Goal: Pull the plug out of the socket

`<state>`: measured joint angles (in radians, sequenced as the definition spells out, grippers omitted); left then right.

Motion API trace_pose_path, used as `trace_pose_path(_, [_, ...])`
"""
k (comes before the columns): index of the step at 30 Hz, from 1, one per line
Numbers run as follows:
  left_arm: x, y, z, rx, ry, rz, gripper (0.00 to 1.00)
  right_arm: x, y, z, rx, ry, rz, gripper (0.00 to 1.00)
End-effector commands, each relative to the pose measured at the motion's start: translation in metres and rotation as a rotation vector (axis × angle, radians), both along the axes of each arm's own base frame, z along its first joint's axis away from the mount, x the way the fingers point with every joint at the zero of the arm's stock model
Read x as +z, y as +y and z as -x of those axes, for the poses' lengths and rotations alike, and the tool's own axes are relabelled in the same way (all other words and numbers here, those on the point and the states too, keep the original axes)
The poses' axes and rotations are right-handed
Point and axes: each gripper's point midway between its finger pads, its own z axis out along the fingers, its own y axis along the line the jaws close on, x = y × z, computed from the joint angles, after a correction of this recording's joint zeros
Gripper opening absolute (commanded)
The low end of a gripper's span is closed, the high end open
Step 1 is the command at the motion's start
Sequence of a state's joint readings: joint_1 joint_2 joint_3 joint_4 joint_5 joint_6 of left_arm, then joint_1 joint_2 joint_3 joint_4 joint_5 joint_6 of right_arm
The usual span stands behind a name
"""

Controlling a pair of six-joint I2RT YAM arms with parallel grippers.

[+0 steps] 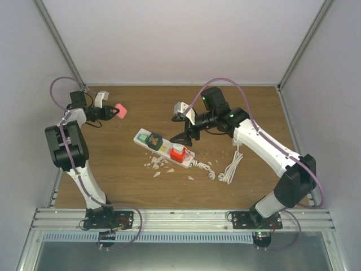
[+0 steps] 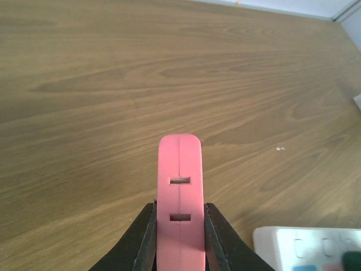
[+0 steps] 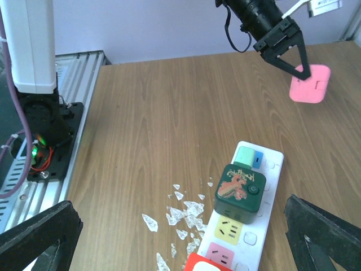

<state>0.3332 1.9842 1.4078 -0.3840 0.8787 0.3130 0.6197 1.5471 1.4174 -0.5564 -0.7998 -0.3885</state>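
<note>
The pink plug (image 1: 120, 110) is hanging on edge above the wood and would drop and tip if I opened now, so my left gripper should keep holding it and lower it about 5 cm first, then let go.
A pink plug (image 2: 180, 192) is pinched between the black fingers of my left gripper (image 2: 180, 228), which is shut on it. The plug (image 1: 120, 110) hangs over the bare wood, apart from the white socket strip (image 1: 164, 149), up and left of it. The strip (image 3: 269, 179) carries a green cube plug (image 3: 240, 189) and a red plug (image 3: 207, 265). My right gripper (image 3: 180, 231) stands open over the strip with nothing between its fingers. In the top view the right gripper (image 1: 185, 137) hovers high above the strip.
White flakes (image 3: 186, 217) lie scattered on the wood beside the strip. The strip's white cable (image 1: 228, 169) lies coiled to the right. Grey walls close in the table on three sides, and a metal rail (image 1: 180, 217) runs along the near edge.
</note>
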Motion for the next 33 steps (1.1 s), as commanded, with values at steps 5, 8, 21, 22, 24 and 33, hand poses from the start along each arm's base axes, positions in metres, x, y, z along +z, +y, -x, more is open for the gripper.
trace_pose_path(5, [-0.035,0.03,-0.028,0.088,0.082,-0.028,0.05,-0.033,0.015,-0.011,-0.04,-0.063,0.11,1.0])
trace_pose_path(8, [-0.045,0.035,-0.033,0.094,0.111,-0.009,0.08,-0.049,0.022,-0.017,-0.075,-0.098,0.173,1.0])
trace_pose_path(21, [-0.055,0.056,-0.025,0.119,0.131,-0.048,0.51,-0.095,0.06,-0.066,-0.193,-0.091,0.358,0.99])
trace_pose_path(22, [-0.052,0.055,-0.024,0.112,0.121,-0.055,0.53,-0.097,0.064,-0.067,-0.187,-0.088,0.363,0.99])
trace_pose_path(24, [-0.043,0.053,-0.019,0.097,0.097,-0.074,0.61,-0.102,0.071,-0.067,-0.179,-0.087,0.377,0.99])
trace_pose_path(33, [-0.02,0.045,0.008,0.039,0.012,-0.182,0.99,-0.142,0.093,-0.072,-0.179,-0.068,0.484,0.98])
